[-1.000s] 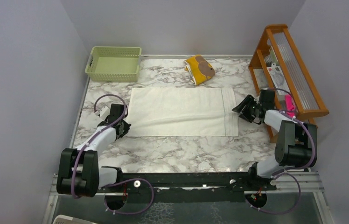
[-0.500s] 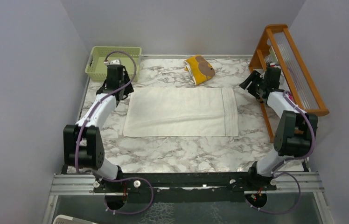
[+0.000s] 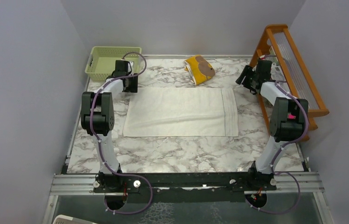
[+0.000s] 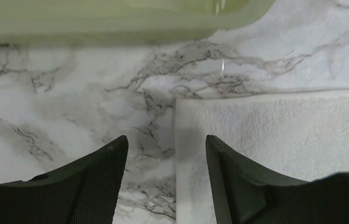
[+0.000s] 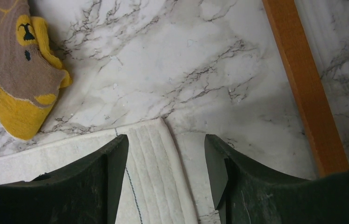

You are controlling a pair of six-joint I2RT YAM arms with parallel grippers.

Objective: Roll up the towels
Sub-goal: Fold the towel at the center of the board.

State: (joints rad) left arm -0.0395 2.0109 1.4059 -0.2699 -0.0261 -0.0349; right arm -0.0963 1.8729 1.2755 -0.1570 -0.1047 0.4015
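My left gripper is to pick up the white towel next by its far corner point(image 3: 133, 91) point(image 4: 181, 106) beside the basket, to fold the towel's far edge over for rolling.
The cream-white towel point(image 3: 182, 112) lies spread flat on the marble table. The mustard-yellow towel point(image 3: 199, 69) with a brown patch sits bunched behind it. My left gripper point(image 3: 131, 87) hangs open over the white towel's far left corner. In the left wrist view the towel's left edge point(image 4: 186, 154) runs between the left gripper's point(image 4: 166, 140) fingers. My right gripper point(image 3: 242, 80) is open above the far right corner. In the right wrist view the towel's ribbed hem point(image 5: 149, 158) lies between the right gripper's point(image 5: 166, 140) fingers, with the yellow towel point(image 5: 18, 70) to the left. Neither gripper holds anything.
A pale green basket point(image 3: 114, 63) stands at the back left, just beyond the left gripper, its rim point(image 4: 116, 21) filling the top of the left wrist view. A wooden rack point(image 3: 289, 70) stands along the right side, one bar point(image 5: 303, 79) close beside the right gripper. Walls enclose the table.
The left arm swung from the white towel's near left corner to its far left corner and its jaws opened. The right arm moved back from the towel's right edge to the far right corner.
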